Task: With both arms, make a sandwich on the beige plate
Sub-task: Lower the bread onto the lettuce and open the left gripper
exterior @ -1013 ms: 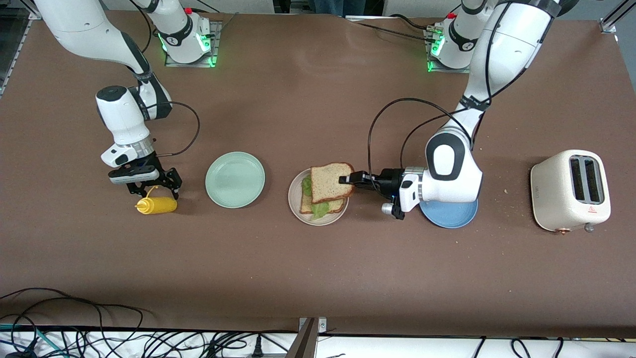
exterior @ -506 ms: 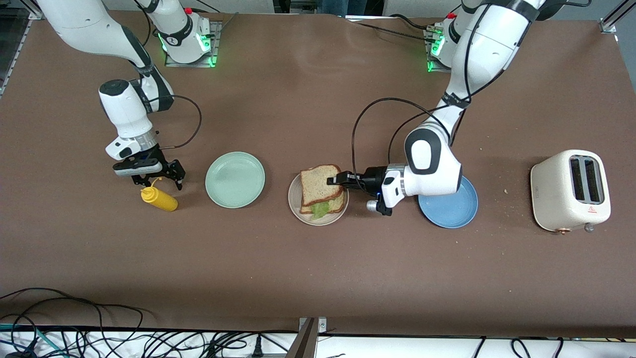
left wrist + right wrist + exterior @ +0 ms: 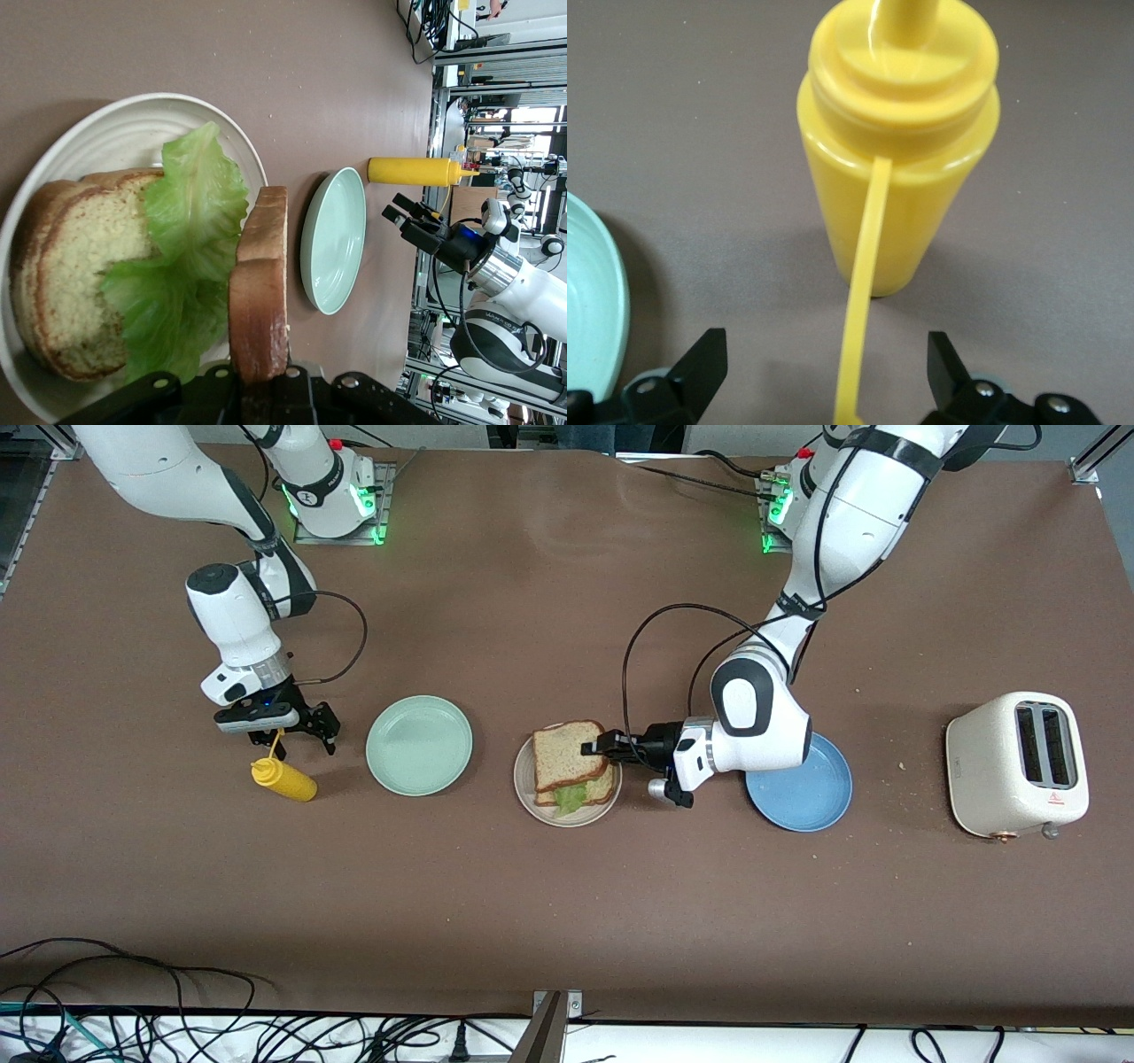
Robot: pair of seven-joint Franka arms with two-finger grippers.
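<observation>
The top bread slice (image 3: 563, 753) lies over the lettuce (image 3: 570, 800) inside the beige plate's rim and would rest there, so it is now time for my left gripper to open.
The beige plate (image 3: 523, 779) carries a bottom bread slice (image 3: 595, 794) with green lettuce (image 3: 570, 800) on it. My left gripper (image 3: 595, 748) is shut on the crust edge of the top bread slice (image 3: 563, 753), holding it flat over the lettuce. In the left wrist view this top slice (image 3: 259, 292) shows edge-on in my left gripper (image 3: 261, 390), beside the lettuce (image 3: 190, 266), the bottom slice (image 3: 71, 266) and the plate (image 3: 115, 115). Whether it touches the lettuce I cannot tell. My right gripper (image 3: 292, 735) hangs open and empty just behind a yellow mustard bottle (image 3: 283, 778).
A mint green plate (image 3: 419, 744) lies between the mustard bottle and the beige plate. A blue plate (image 3: 806, 797) sits under the left arm's wrist. A cream toaster (image 3: 1017, 766) stands toward the left arm's end. The right wrist view shows the bottle (image 3: 899, 133) beyond my right gripper (image 3: 824, 347).
The left arm has carried the top slice toward the right arm's end and lowered it over the lettuce. The right gripper has moved lower near the mustard bottle, which now points differently.
</observation>
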